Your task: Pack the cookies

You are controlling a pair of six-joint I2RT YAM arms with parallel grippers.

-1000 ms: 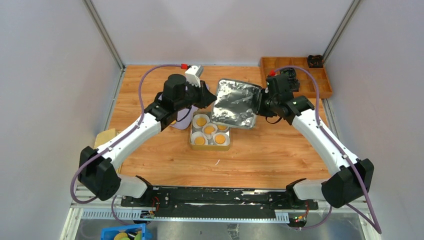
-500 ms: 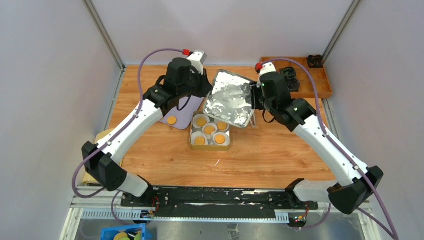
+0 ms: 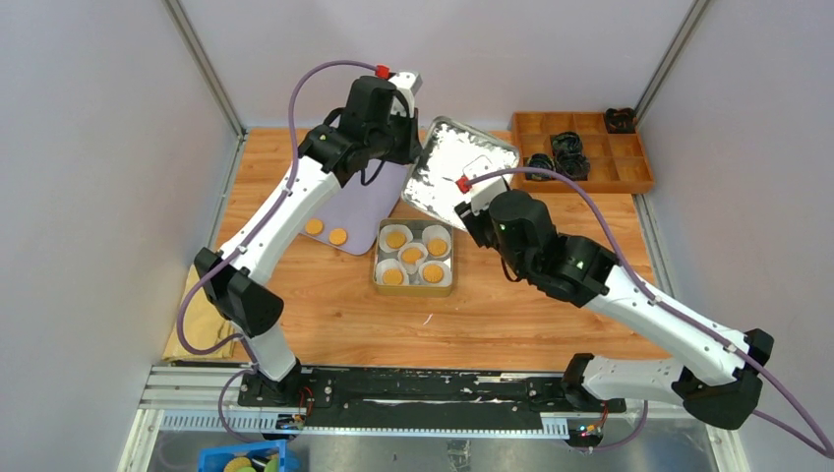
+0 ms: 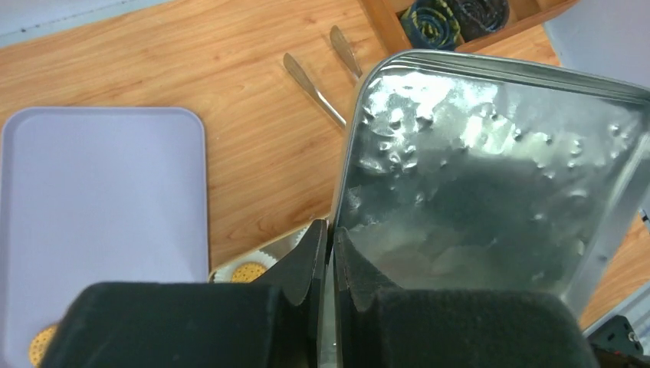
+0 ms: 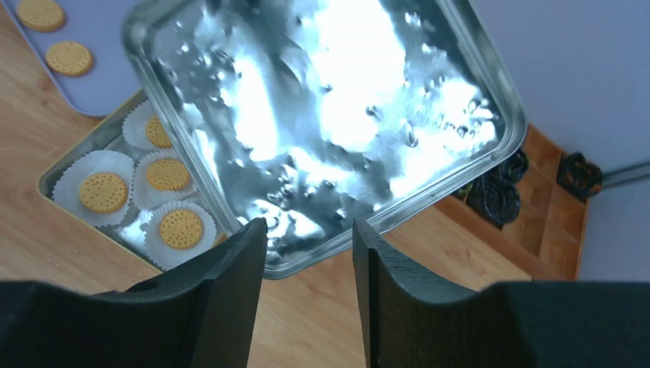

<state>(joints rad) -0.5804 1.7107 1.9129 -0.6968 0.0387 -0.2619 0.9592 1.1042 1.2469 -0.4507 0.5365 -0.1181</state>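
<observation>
I will next pinch the tin lid's near rim (image 3: 464, 222) (image 5: 313, 259) with my right gripper to flip the lid and cover the tin. My left gripper holds the lid.
Several cookies (image 3: 412, 254) sit in white paper cups inside the square gold tin (image 3: 413, 289). Two more cookies (image 3: 326, 231) lie loose on the lilac tray (image 3: 369, 202). My left gripper (image 3: 414, 154) is shut on the left edge of the silver tin lid (image 3: 460, 169) and holds it tilted in the air behind the tin. In the left wrist view the fingers (image 4: 331, 234) pinch the lid's rim (image 4: 490, 169). My right gripper (image 5: 309, 226) is open and empty, just clear of the lid's near edge (image 5: 322, 115), to the right of the tin (image 5: 88, 138).
A wooden compartment tray (image 3: 615, 169) with dark items stands at the back right. Metal tongs (image 4: 310, 88) lie on the table behind the tin. A folded yellow cloth lies at the left edge.
My right gripper has let go of the lid and pulled back toward the near side. My left arm has lifted the lid farther back and tilted it, uncovering the tray's two cookies.
</observation>
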